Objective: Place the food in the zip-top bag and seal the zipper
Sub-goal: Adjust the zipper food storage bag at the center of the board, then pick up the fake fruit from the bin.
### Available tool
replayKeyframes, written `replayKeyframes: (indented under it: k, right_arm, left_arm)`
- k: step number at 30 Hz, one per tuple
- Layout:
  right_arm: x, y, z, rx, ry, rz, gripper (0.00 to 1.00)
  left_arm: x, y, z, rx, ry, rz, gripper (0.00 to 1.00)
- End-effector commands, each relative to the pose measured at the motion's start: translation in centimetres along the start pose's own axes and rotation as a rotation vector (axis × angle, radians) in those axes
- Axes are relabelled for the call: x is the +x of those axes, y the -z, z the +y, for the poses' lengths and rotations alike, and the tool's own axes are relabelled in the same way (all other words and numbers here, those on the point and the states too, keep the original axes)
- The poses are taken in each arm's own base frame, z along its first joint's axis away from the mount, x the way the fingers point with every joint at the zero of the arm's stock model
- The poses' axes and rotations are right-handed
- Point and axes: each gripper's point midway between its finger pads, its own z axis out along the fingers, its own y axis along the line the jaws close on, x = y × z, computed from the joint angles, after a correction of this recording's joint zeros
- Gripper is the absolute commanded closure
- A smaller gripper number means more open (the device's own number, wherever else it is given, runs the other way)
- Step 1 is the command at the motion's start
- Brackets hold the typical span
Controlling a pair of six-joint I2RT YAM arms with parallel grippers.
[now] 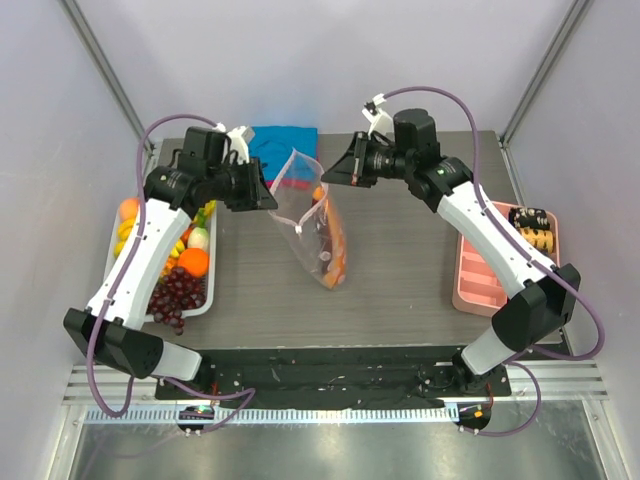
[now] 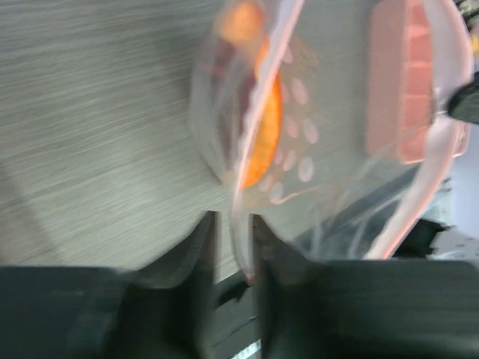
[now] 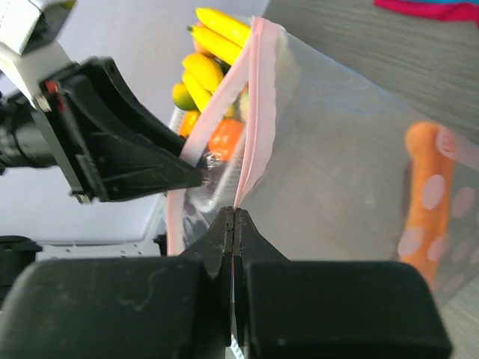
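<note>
The zip-top bag is already spread open so food can go inside. I should next let go of it with my left gripper and grab the bananas in the white basket, while my right gripper keeps hold of the bag.
The zip-top bag [image 1: 305, 215] hangs between my two grippers, its bottom resting on the table. Inside it lie an orange carrot-like piece [image 1: 341, 240] and dark pieces. My right gripper [image 1: 328, 175] is shut on the pink zipper [image 3: 258, 112] at the mouth's right end, as the right wrist view [image 3: 234, 213] shows. My left gripper [image 1: 268, 192] is at the mouth's left end. In the blurred left wrist view [image 2: 232, 221] its jaws stand slightly apart, with the pink strip [image 2: 247, 187] running between them. The mouth gapes open. More food, an orange [image 1: 193, 261], grapes [image 1: 178, 290] and bananas [image 3: 209, 45], lies in a white tray [image 1: 112, 262].
A pink compartment tray [image 1: 478, 285] with brown-and-tan pieces [image 1: 530, 225] stands at the right edge. A folded blue-and-red cloth [image 1: 283, 143] lies at the back behind the bag.
</note>
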Motion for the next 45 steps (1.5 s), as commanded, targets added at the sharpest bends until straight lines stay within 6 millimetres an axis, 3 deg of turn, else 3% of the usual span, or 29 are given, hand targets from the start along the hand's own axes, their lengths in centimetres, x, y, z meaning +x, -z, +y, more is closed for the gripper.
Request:
replayKeyframes:
  k: [1,4,7,9,11,14,18,22,25,29,36,41,45]
  right_arm:
    - [0.6,1.1,-0.5,0.024,0.078,0.000,0.99]
    - [0.9,0.8,-0.9,0.029,0.078,0.011,0.99]
    - [0.8,0.5,-1.3,0.035,0.076,0.013,0.99]
    - [1.1,0.4,-1.4,0.034,0.067,0.020,0.99]
    - [1.3,0.1,-1.7,0.039,0.050,0.024,0.99]
    - [1.3,0.0,-2.0,0.042,0.039,0.022,0.99]
    - [1.3,0.0,-1.8,0.038,0.035,0.018,0.99]
    - [1.3,0.0,-1.8,0.038,0.035,0.018,0.99]
    - [1.4,-0.1,-1.9,0.039,0.031,0.022,0.99]
    - [1.5,-0.2,-2.1,0.041,0.031,0.025,0.99]
    - [1.6,-0.2,-2.2,0.040,0.026,0.029,0.99]
    - [1.6,-0.3,-2.4,0.043,0.017,0.032,0.99]
    - [1.6,-0.3,-2.6,0.046,0.015,0.031,0.99]
  left_arm:
    - [-0.2,1.5,3.0,-0.092,-0.059,-0.020,0.39]
    - [-1.0,3.4,4.4,-0.092,-0.147,-0.043,0.06]
    - [-2.2,5.6,5.2,-0.066,-0.204,-0.097,0.00]
    - [-3.2,6.5,7.5,-0.140,-0.264,-0.124,0.00]
    - [-3.8,6.7,10.8,-0.294,-0.330,-0.118,0.03]
    - [-4.4,5.4,13.9,-0.395,-0.404,-0.092,0.08]
    - [-5.7,3.1,16.8,-0.481,-0.458,-0.102,0.10]
    - [-5.6,-0.3,19.5,-0.527,-0.450,-0.010,0.08]
    - [-5.6,-2.1,20.1,-0.532,-0.460,0.011,0.07]
    - [-5.4,-4.3,22.6,-0.621,-0.480,0.068,0.11]
    - [-5.2,-5.7,26.0,-0.760,-0.478,0.138,0.24]
    - [-5.5,-5.4,26.2,-0.788,-0.460,0.158,0.32]
    - [-6.0,-4.3,24.9,-0.767,-0.427,0.142,0.52]
